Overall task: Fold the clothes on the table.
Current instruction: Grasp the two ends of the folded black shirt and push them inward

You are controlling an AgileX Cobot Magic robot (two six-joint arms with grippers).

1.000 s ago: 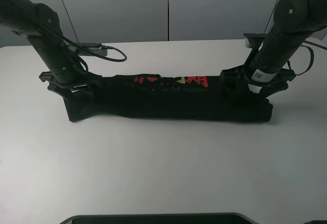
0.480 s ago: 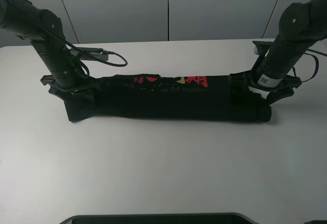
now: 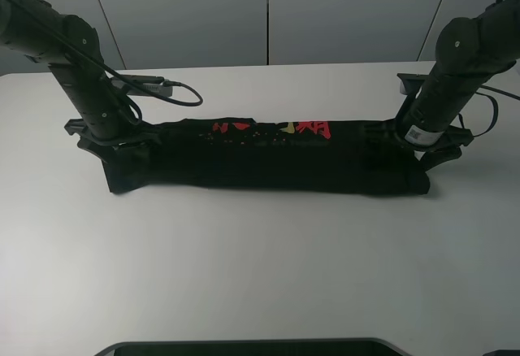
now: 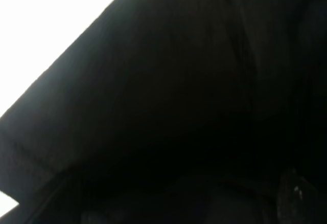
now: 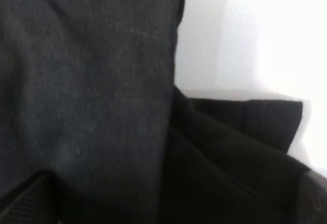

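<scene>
My right gripper's fingers sit low around the folded cloth layers in the right wrist view, so it is now time to close on them.
The black T-shirt [image 3: 268, 161] lies folded into a long narrow band across the white table [image 3: 260, 267], with red characters [image 3: 305, 128] showing on its far edge. My left gripper [image 3: 118, 146] sits down on the band's left end. Its wrist view is filled with dark cloth [image 4: 179, 91], and the jaws cannot be made out. My right gripper [image 3: 418, 141] sits at the band's right end. Its wrist view shows cloth layers [image 5: 92, 81] beside bare table [image 5: 255, 40], with dark finger tips [image 5: 23, 203] far apart at the picture's corners, so it looks open.
A grey wrist camera [image 3: 150, 83] with a looping black cable is fixed to the left arm. Grey wall panels [image 3: 268, 15] stand behind the far edge. A dark object's edge [image 3: 244, 346] shows at the near table edge.
My right arm has moved down a little, staying at the shirt's right end. The left arm has barely shifted. The shirt stays folded.
</scene>
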